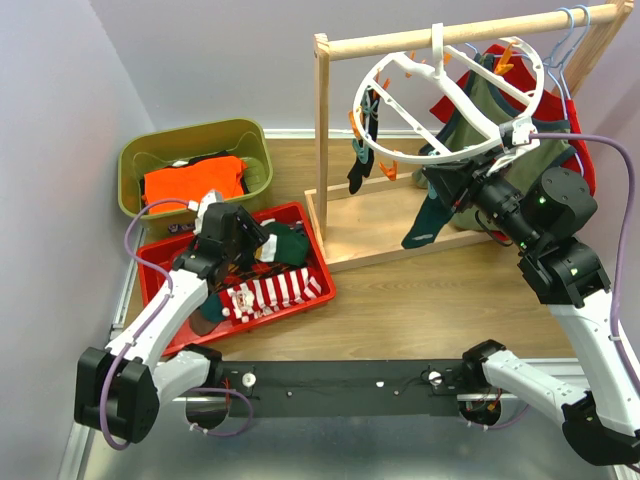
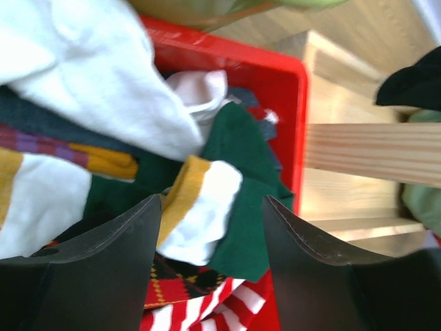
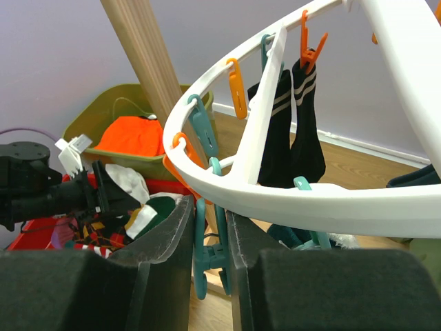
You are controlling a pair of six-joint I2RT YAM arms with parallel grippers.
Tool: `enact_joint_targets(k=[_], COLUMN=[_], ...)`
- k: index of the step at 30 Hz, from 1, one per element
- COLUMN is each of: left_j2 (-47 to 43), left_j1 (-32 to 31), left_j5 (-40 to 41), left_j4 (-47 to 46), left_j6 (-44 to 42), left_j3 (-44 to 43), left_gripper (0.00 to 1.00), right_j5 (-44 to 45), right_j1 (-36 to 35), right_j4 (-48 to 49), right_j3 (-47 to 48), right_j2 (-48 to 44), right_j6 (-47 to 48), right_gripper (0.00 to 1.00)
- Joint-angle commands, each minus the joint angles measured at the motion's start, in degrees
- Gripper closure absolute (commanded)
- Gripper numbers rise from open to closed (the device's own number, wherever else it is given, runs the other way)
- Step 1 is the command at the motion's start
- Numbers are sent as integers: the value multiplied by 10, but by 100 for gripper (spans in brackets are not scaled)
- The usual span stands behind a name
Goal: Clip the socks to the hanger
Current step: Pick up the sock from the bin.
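My left gripper's fingers are still above the yellow cuff, so it is too early to close on it. The gripper should move about 5 cm to the right next.
Several socks lie in a red bin (image 1: 312, 235): a red-and-white striped one (image 1: 270, 292), green ones (image 1: 290, 245), a white one (image 2: 89, 76). My left gripper (image 1: 262, 243) is open low over the pile, its fingers astride a dark green sock with a white and yellow cuff (image 2: 241, 200). The white ring hanger (image 1: 455, 157) hangs tilted from the wooden rail. My right gripper (image 1: 438, 180) is shut on a teal clip (image 3: 212, 234) under the ring (image 3: 310, 203). A black sock (image 1: 357, 170) and a teal sock (image 1: 422, 228) hang clipped to it.
A green bin (image 1: 190, 135) holding an orange folded garment (image 1: 195, 180) stands at the back left. The wooden rack (image 1: 322, 140) stands to the right of the red bin, with olive and red shirts (image 1: 500, 110) on light-blue hangers (image 1: 570, 40).
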State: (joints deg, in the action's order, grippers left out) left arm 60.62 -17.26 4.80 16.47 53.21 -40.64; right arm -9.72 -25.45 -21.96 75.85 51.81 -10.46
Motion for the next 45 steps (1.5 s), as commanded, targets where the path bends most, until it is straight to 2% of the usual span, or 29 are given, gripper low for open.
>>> enact_joint_targets(k=[1,9,12,16,22,27,28,30,31,33,34,38,45], left_j2=[7,39,44,42,30,22,23,24,24,23,23,5,-27], left_j1=[-1,-4,-11,-23,-36,-52,-57,-69,-73,-81,-88,-109,-148], left_j5=[13,-41,-41,-36,-12,7,7,9,11,21,25,64,65], left_j4=[24,-41,-54,-64,-43,-42,-44,-51,-55,-57,-57,-54,-47], left_j6=[1,-12,-18,-20,-18,-14,-15,-15,-15,-20,-24,-75,-223], left_j3=[33,51,38,21,-1,3,4,6,6,4,2,-35,-137], left_gripper=[30,30,35,49,57,68,76,79,87,90,98,100,100], right_j5=[-24,-27,-29,-29,-28,-29,-29,-30,-30,-30,-30,-30,-37], right_j1=[-7,-7,-7,-7,-7,-7,-7,-7,-7,-7,-7,-7,-7], right_j4=[-35,-34,-33,-34,-35,-33,-33,-33,-33,-33,-33,-34,-28], right_j3=[-3,-5,-4,-4,-3,-4,-4,-4,-4,-4,-3,0,8], right_j2=[-3,-4,-3,-2,-1,0,1,1,1,2,2,3,10], right_j6=[4,3,0,1,1,0,0,0,1,0,0,0,-8], right_gripper=[78,78,78,78,78,78,78,78,78,78,78,78,78])
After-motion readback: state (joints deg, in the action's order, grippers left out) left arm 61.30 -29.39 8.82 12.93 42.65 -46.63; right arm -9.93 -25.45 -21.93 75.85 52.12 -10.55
